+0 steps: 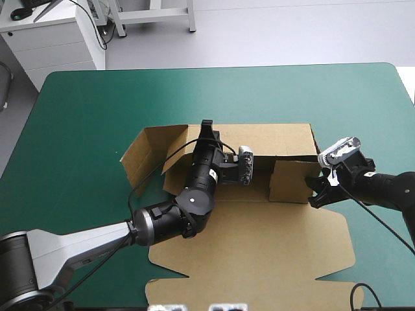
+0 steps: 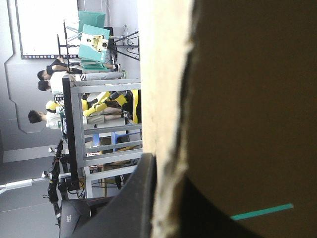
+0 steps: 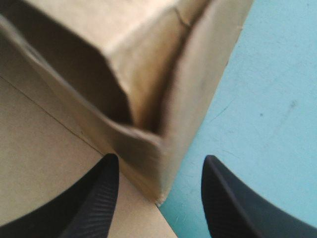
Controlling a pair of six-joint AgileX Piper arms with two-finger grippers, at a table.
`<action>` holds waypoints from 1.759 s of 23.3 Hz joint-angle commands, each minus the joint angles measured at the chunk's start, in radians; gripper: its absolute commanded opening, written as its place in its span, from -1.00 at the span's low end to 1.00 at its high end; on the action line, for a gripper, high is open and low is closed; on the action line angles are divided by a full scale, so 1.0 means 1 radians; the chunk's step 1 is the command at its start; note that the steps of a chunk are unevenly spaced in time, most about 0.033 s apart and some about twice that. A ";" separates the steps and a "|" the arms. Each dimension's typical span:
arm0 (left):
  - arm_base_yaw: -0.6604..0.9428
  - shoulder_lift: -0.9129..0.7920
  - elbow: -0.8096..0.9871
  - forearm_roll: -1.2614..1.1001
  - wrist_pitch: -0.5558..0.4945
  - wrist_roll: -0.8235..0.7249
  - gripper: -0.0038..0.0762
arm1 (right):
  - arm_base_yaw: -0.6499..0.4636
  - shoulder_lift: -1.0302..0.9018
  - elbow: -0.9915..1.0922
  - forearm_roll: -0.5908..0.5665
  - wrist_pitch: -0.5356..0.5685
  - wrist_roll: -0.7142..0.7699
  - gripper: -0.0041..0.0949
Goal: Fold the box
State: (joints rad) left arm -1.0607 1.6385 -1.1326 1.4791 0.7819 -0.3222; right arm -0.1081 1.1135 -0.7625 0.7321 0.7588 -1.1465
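Observation:
I should grab the box by its short side next with my right gripper. That leaves the brown box's flat lid free to fold over.
The brown box lies mid-table with its lid flat toward the near edge. Its far wall is raised, a flap splays out at the left, and a short right wall stands up. My left gripper reaches over the far wall's top edge. In the left wrist view it is shut on that board, whose raw edge runs between the fingers. My right gripper is at the right wall's near corner. It is open, one finger on each side of the box corner.
The teal-green cover stretches wide to the left of the box and beyond it. A narrower strip of cover lies right of the box, under the right arm. The lid's front edge comes close to the table's near edge.

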 commanded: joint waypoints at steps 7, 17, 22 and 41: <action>-0.004 -0.022 -0.013 -0.059 0.016 -0.016 -0.92 | 0.000 0.003 -0.030 0.185 -0.068 -0.128 0.06; -0.005 -0.024 -0.013 -0.051 0.016 -0.084 -0.92 | 0.000 0.138 -0.030 0.464 -0.114 -0.293 -0.91; -0.005 -0.024 -0.013 -0.016 0.016 -0.117 -0.92 | 0.000 0.138 -0.030 0.464 -0.114 -0.262 -0.92; -0.020 -0.024 -0.013 0.086 0.025 -0.175 -0.04 | 0.001 0.138 -0.030 0.277 -0.140 -0.108 -0.92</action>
State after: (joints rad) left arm -1.0700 1.6593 -1.1250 1.5313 0.7628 -0.4539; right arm -0.1016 1.2641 -0.7737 1.0529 0.6056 -1.2851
